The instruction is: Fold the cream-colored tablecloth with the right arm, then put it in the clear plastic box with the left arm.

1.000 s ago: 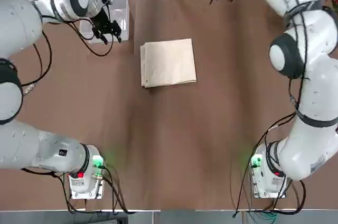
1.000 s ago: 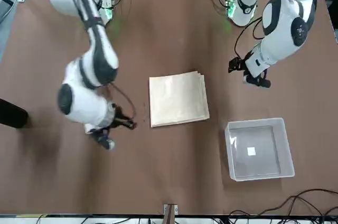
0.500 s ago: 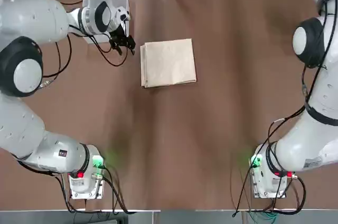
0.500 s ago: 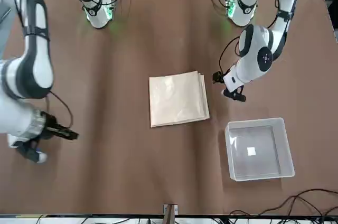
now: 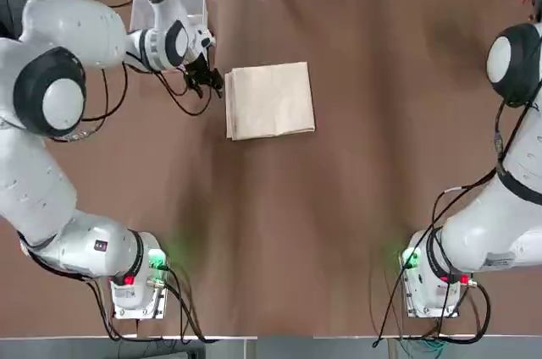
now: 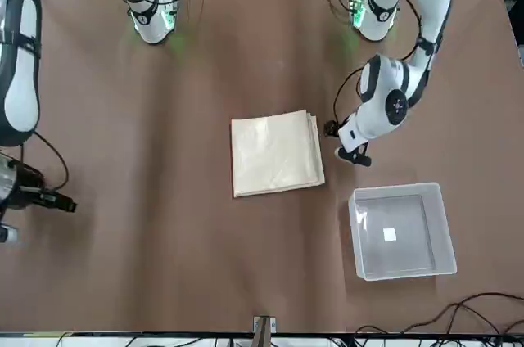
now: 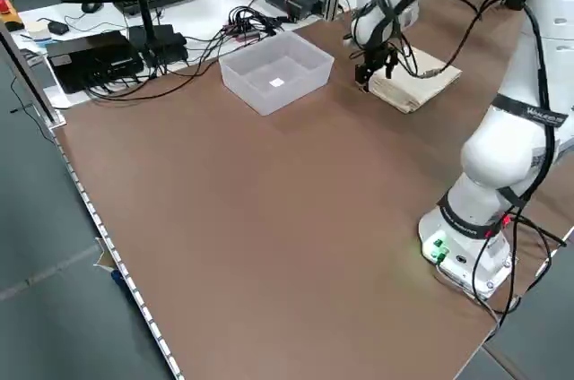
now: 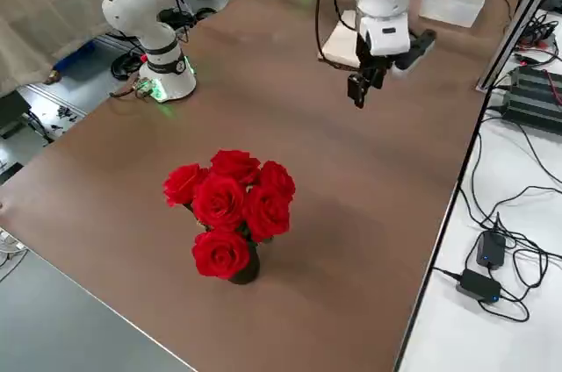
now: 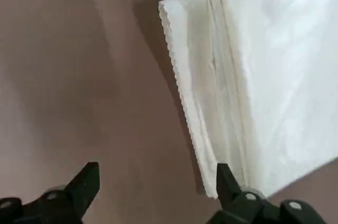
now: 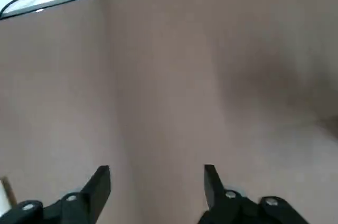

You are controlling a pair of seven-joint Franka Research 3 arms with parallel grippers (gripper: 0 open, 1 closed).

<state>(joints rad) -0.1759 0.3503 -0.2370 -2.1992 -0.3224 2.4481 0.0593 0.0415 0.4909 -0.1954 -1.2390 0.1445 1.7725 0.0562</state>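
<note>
Next, my left gripper pinches the tablecloth by its stacked hem side [image 6: 315, 149], where the layers stand up while the smooth square [image 6: 272, 155] lies flat.
The cream tablecloth [image 5: 269, 99] lies folded into a neat stacked square on the brown table [image 5: 339, 207]; it also shows as tablecloth [image 6: 276, 153] and tablecloth [image 9: 264, 86]. My left gripper [image 5: 208, 80] hovers open just off the cloth's left edge near its far corner, holding nothing; left gripper [image 6: 344, 146], left gripper [image 9: 156, 182]. The clear plastic box [image 6: 401, 231] stands empty at the far left, partly hidden by the left arm in the top view. My right gripper [image 8: 360, 87] hangs open over bare table at the far right, well away from the cloth; right gripper [image 10: 156, 182].
A vase of red roses [image 8: 230, 210] stands on the table's right side, nearer the robot than the right gripper. Cables and power bricks [image 8: 492, 258] lie on the white bench beyond the far edge. The clear box [image 7: 276, 71] sits near that far edge.
The left gripper moved lower near the cloth's left edge. The right arm swung away to the far right, and its fingers spread wider.
</note>
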